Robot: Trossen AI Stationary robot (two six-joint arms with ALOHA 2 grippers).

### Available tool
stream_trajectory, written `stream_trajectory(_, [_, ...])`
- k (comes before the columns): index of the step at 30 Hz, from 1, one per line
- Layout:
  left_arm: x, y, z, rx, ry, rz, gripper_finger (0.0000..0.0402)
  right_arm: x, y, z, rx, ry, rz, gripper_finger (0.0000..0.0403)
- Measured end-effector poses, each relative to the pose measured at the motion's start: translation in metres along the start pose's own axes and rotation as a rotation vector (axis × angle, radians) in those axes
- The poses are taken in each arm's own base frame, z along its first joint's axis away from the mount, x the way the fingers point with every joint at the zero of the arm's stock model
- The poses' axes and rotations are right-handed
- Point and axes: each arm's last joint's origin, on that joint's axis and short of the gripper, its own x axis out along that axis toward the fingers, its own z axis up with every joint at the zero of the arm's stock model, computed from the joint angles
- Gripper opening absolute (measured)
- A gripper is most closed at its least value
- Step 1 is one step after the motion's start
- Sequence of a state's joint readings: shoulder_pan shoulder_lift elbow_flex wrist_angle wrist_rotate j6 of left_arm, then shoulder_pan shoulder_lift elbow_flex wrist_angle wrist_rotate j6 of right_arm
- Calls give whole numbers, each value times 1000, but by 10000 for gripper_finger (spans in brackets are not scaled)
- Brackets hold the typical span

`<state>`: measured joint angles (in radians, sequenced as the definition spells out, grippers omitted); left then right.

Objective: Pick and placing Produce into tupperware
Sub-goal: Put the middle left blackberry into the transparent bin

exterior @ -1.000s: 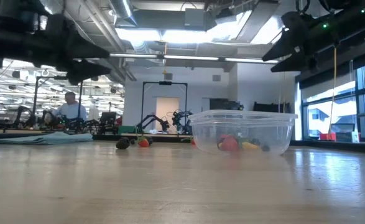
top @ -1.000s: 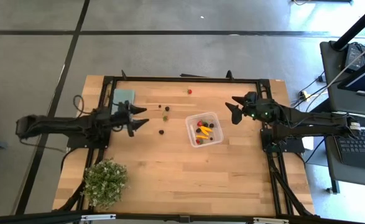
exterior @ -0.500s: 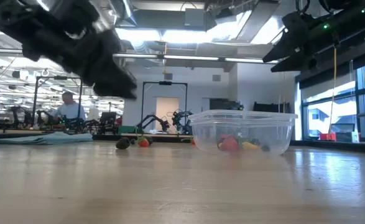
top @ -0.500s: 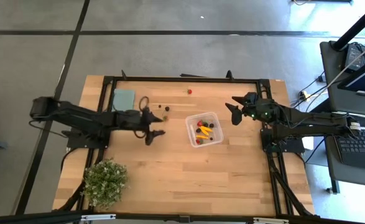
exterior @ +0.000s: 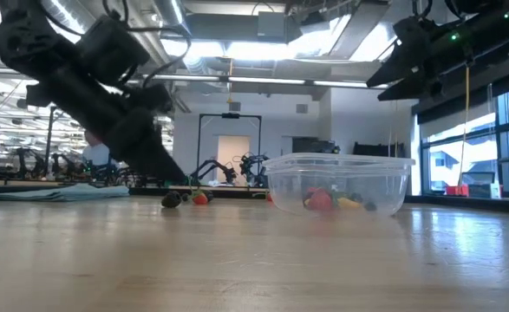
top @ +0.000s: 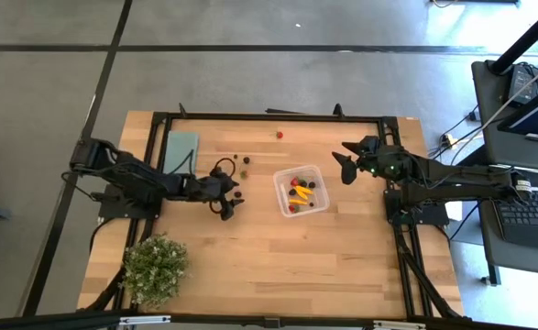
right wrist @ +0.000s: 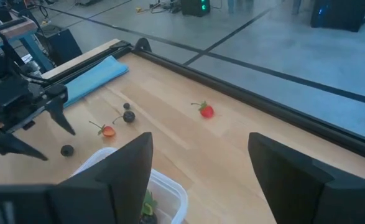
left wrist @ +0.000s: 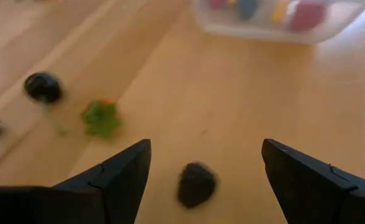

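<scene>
I will take the nearest dark piece by its bumpy sides with my left gripper, so that the piece can go in the clear tupperware (top: 301, 190).
The clear tupperware (top: 301, 190) stands mid-table and holds red, orange-yellow and dark produce (top: 298, 192). Loose pieces lie on the table to its left: a dark one (left wrist: 196, 184), a red strawberry with green leaves (left wrist: 100, 118), two more dark ones (left wrist: 43, 87) and a red one (top: 279, 134) toward the far edge. My left gripper (left wrist: 206, 146) is open and tipped down close over the table; its fingers stand on either side of the nearest dark piece without touching it. My right gripper (top: 345, 165) hangs open in the air to the right of the tupperware (right wrist: 163, 186).
A flat teal mat (top: 181, 147) lies at the far left of the table. A bushy potted plant (top: 155, 269) stands at the near left corner. Bare wood stretches along the near side of the table below the tupperware.
My left arm has reached out from beside the teal mat toward the right, toward the tupperware, and has dropped and tipped downward until its open fingers straddle the dark piece. The right arm has kept still.
</scene>
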<state>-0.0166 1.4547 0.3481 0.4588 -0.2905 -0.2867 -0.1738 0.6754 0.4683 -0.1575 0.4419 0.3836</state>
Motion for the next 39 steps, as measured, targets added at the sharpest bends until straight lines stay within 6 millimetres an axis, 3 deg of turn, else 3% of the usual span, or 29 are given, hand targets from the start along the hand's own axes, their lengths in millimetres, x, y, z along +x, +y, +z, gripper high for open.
stream_trajectory(13, [11, 2, -16, -26, 81, 42, 279, 0, 0, 0, -2, 3, -1, 266])
stream_trajectory(32, [13, 2, -17, -75, 84, 50, 140, 0, 0, 0, -6, 4, -1, 266])
stream_trajectory(36, [13, 0, -13, -94, 43, 15, 90, 0, 0, 0, -25, 4, -1, 266])
stream_trajectory(39, [13, -3, -5, -137, -18, -5, 82, 0, 0, 0, -33, 4, -1, 266])
